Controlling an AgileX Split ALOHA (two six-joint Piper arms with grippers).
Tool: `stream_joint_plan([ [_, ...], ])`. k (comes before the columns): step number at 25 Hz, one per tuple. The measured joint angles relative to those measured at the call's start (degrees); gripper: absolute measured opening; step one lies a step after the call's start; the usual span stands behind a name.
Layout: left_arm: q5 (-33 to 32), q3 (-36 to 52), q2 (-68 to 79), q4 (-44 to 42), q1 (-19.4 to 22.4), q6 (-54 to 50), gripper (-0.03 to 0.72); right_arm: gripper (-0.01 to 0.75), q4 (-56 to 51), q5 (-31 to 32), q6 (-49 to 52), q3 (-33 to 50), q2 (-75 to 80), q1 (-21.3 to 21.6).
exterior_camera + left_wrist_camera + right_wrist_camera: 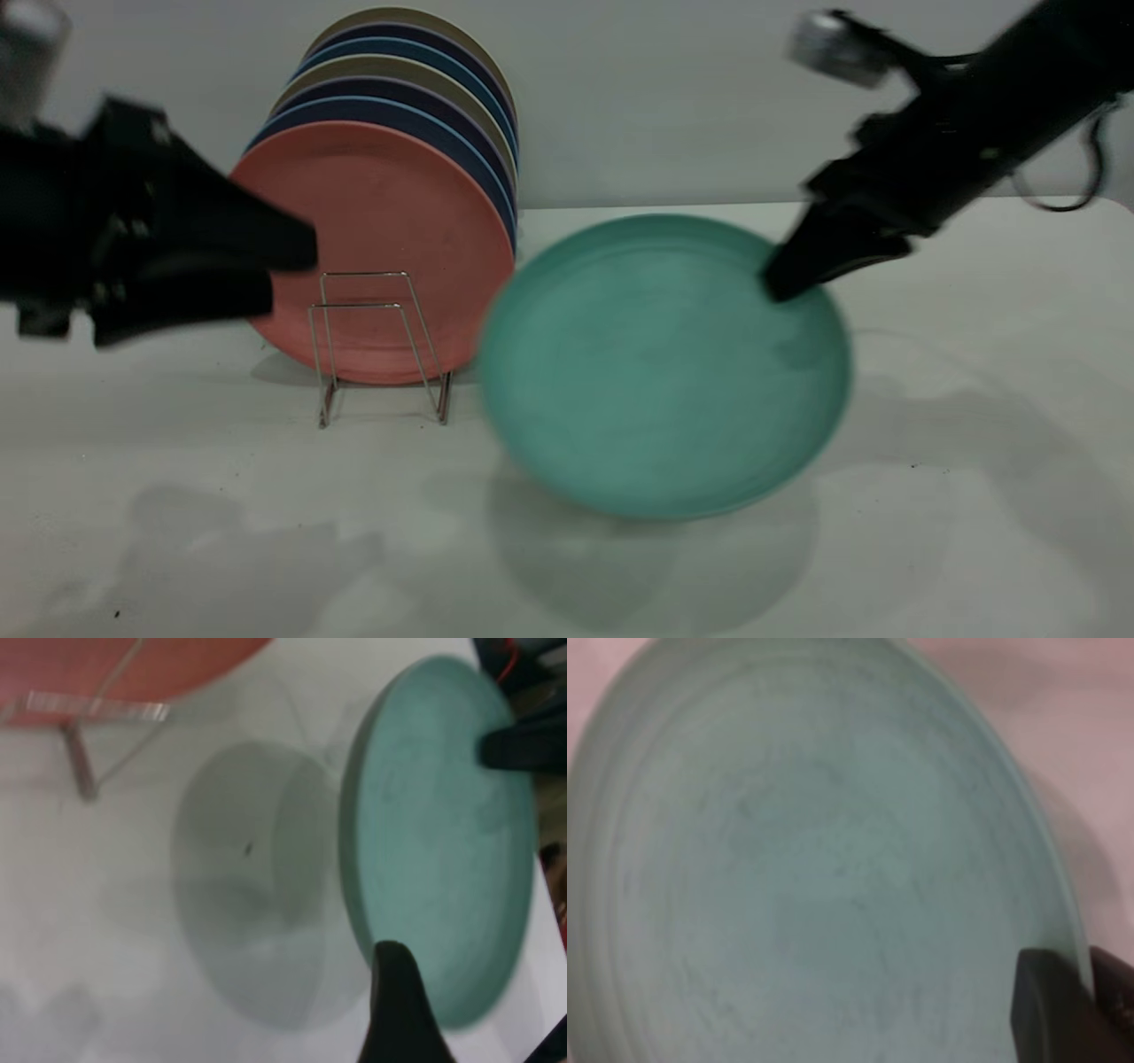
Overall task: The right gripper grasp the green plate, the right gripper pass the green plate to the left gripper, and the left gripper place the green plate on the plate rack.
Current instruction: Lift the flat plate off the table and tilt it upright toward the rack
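The green plate needs to go on the plate rack (381, 346), so the left gripper will take its rim next.
The green plate (664, 363) hangs tilted above the table, right of the rack. My right gripper (784, 282) is shut on its upper right rim; in the right wrist view the rim (1063, 904) passes between the two fingers (1041, 1010). The plate also shows in the left wrist view (443, 833). My left gripper (288, 266) is open and empty at the left, in front of the salmon-pink plate (381, 230), apart from the green plate. One of its fingers (399, 1010) shows in the left wrist view. The wire plate rack (381, 346) has empty front loops.
Several dark blue and olive plates (416, 97) stand upright in the rack behind the pink one. A pale wall is close behind. The green plate's shadow (656, 567) lies on the white table (974, 496).
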State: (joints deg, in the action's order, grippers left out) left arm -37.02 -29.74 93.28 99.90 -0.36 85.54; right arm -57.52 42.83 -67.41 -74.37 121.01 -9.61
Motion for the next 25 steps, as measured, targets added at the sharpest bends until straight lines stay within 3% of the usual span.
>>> stream_joint_plan([
  [11, -0.3, -0.4, 6.2, 0.6, 0.0, 2.5, 0.485, 0.013, -13.1, 5.4, -0.3, 0.0, -0.3, -11.7],
  [13, -0.5, -0.4, 6.2, 0.6, 0.0, 2.7, 0.460, 0.022, -14.6, 4.8, -1.6, 0.0, -0.3, -13.1],
  [15, -0.5, -0.4, 6.2, 0.6, 0.0, 2.8, 0.373, 0.044, -15.3, 4.7, -3.0, 0.0, -0.3, -13.4],
  [18, -0.6, -0.4, 6.2, 0.5, 0.0, 3.0, 0.152, 0.167, -15.4, 4.7, -4.7, 0.0, -0.4, -13.3],
  [19, -1.2, -0.4, 6.2, 0.5, 0.0, 3.0, 0.103, 0.253, -15.2, 4.6, -4.8, 0.0, -0.4, -13.0],
  [23, 0.8, -1.8, 6.2, 0.3, 0.0, 4.9, 0.103, 0.581, -13.1, 5.0, -3.6, 0.0, -0.6, -9.6],
  [25, 1.8, -3.4, 5.6, -0.1, 0.0, 6.9, 0.103, 0.683, -10.4, 5.1, -1.9, 0.0, -1.1, -6.6],
])
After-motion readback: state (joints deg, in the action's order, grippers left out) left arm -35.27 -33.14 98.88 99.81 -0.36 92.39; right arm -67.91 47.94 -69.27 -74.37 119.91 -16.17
